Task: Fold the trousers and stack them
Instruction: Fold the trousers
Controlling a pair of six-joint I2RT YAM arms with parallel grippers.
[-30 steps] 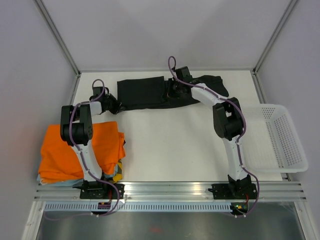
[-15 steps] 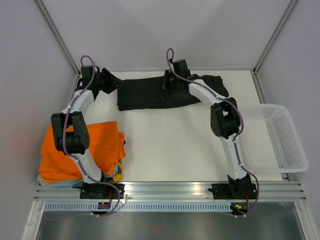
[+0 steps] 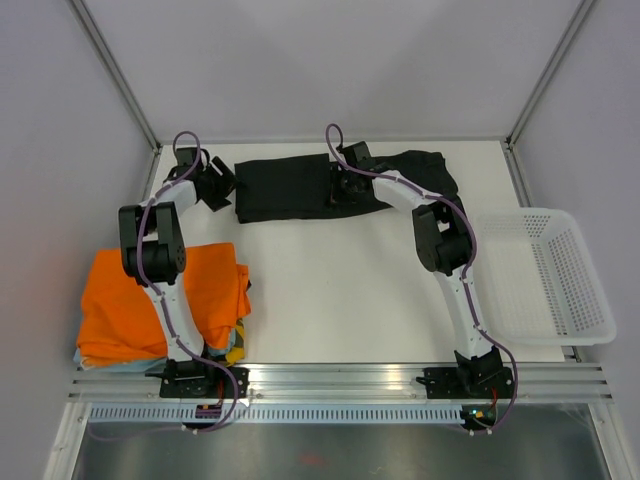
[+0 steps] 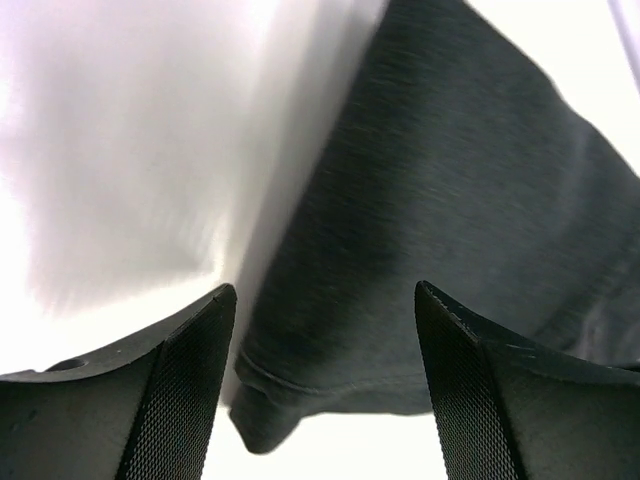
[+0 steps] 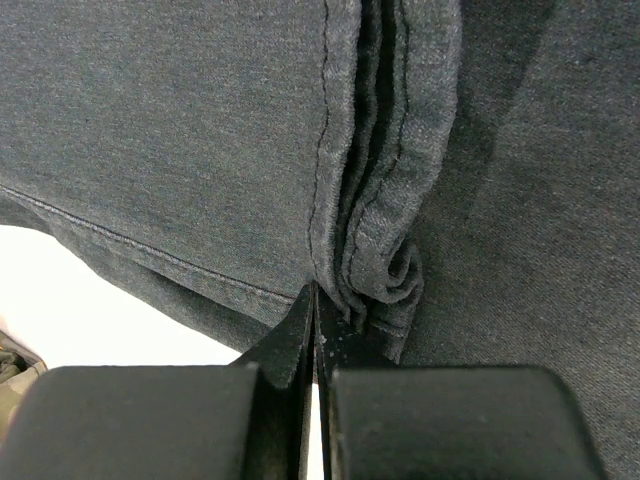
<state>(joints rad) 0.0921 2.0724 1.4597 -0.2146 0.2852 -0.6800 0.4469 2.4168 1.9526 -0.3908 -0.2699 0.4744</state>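
My left gripper grips the black trousers [image 3: 285,185] by the end edge around the middle of the fold next. Then my left gripper folds that end over the folded trousers.
The black trousers [image 3: 285,185] lie folded in a band across the far side of the table. My left gripper [image 3: 222,190] hovers at their left end, open, with nothing between its fingers. In the left wrist view the trousers' hemmed corner [image 4: 300,390] lies below the left gripper [image 4: 322,290]. My right gripper [image 3: 340,185] sits on the middle of the band. In the right wrist view the right gripper [image 5: 315,290] is shut, its tips against a stack of folded hems [image 5: 375,240] of the trousers [image 5: 180,130]. No cloth shows between the pads.
A bright orange garment [image 3: 160,300] lies on a pile of other clothes at the near left. A white mesh basket [image 3: 555,280] stands at the right edge. Bare white table [image 3: 340,290] spreads between them. Walls and metal posts close in the back and sides.
The left gripper let go and opened, then rose a little, staying near the trousers' left end. The right gripper stayed shut and moved down.
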